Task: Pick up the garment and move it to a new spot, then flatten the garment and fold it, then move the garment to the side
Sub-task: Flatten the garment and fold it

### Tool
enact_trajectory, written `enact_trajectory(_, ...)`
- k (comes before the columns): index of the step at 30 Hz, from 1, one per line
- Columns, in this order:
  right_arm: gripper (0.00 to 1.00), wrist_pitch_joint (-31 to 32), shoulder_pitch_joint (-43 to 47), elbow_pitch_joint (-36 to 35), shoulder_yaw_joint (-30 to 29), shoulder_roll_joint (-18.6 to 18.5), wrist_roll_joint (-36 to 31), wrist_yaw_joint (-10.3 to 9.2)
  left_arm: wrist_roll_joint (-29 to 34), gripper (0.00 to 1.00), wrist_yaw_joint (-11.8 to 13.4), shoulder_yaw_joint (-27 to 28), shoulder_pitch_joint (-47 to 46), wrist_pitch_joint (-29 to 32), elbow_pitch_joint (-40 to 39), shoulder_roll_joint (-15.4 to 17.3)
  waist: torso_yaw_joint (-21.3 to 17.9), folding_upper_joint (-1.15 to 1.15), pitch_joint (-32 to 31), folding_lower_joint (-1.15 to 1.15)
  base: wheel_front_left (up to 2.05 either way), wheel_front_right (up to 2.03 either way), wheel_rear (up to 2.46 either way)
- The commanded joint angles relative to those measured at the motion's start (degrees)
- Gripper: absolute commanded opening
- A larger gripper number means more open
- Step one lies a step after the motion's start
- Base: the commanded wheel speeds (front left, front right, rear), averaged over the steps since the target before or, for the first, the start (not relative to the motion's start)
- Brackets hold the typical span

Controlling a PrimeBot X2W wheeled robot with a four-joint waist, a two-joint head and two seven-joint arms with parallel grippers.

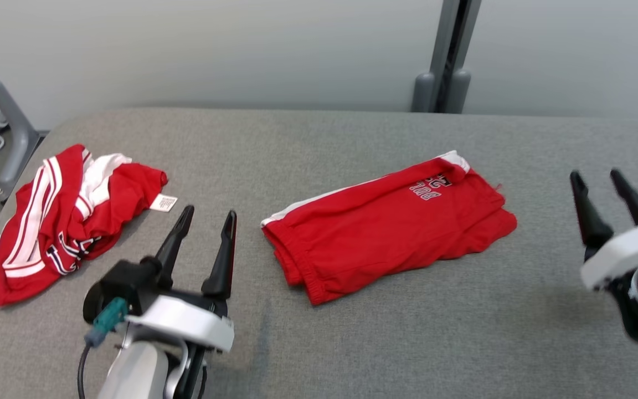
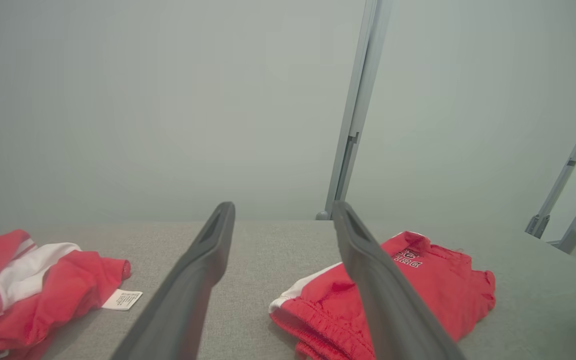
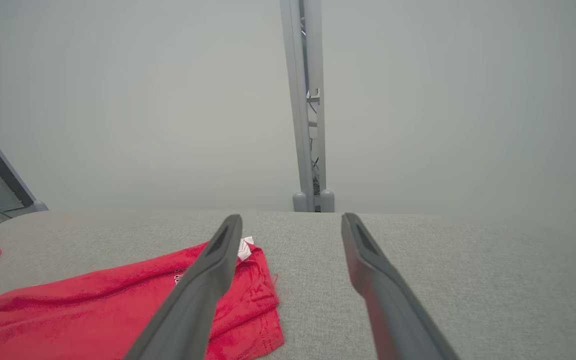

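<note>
The robot's right gripper will next grip the folded hem near the lettering (image 1: 496, 220) to move the red shorts (image 1: 376, 233) to a new spot.
The garment (image 1: 385, 227), red shorts with a white side stripe and lettering, lies folded on the middle of the grey table (image 1: 319, 144). In the left wrist view the folded garment (image 2: 433, 280) sits right of my fingers; in the right wrist view the garment (image 3: 118, 310) lies to the lower left. My left gripper (image 1: 208, 213) hovers open just left of the garment, apart from it, with nothing between its fingers. My right gripper (image 1: 596, 174) is open at the table's right side, well clear of the cloth. The left gripper (image 2: 283, 205) and right gripper (image 3: 290, 217) both show empty gaps.
A second red and white garment (image 1: 58, 216) lies crumpled at the table's left edge, with a white label (image 1: 164, 203) sticking out. A grey post (image 1: 446, 55) stands behind the table against the pale wall. A metal frame leg (image 1: 6, 116) is at the far left.
</note>
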Motion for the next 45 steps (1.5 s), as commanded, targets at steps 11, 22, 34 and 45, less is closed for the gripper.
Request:
enact_trajectory(11,1.0,-0.16,17.24,-10.14,-14.78,10.06,-11.12,0.0,3.62,1.0,-1.06,4.54,10.99,-0.09,-5.87,-0.48,-2.06,0.0,-3.77,0.0,0.0,0.0,0.0)
enact_trajectory(22,1.0,-0.17,18.35,-6.74,-17.5,12.77,-11.15,0.0,4.26,1.0,-0.84,2.14,11.29,-0.09,-6.66,-0.5,0.64,0.0,-2.67,0.0,0.0,0.0,0.0)
enact_trajectory(34,1.0,9.92,8.4,7.32,-19.72,13.8,7.91,0.0,3.67,1.0,-1.23,0.11,8.38,-0.09,-6.64,-0.5,7.39,0.0,2.45,0.0,0.0,0.0,0.0)
enact_trajectory(45,1.0,17.65,0.63,16.76,-21.64,11.35,15.9,0.0,2.01,1.0,-1.19,-2.36,7.18,-0.09,-6.19,-0.5,13.49,0.0,5.8,0.0,0.0,0.0,0.0)
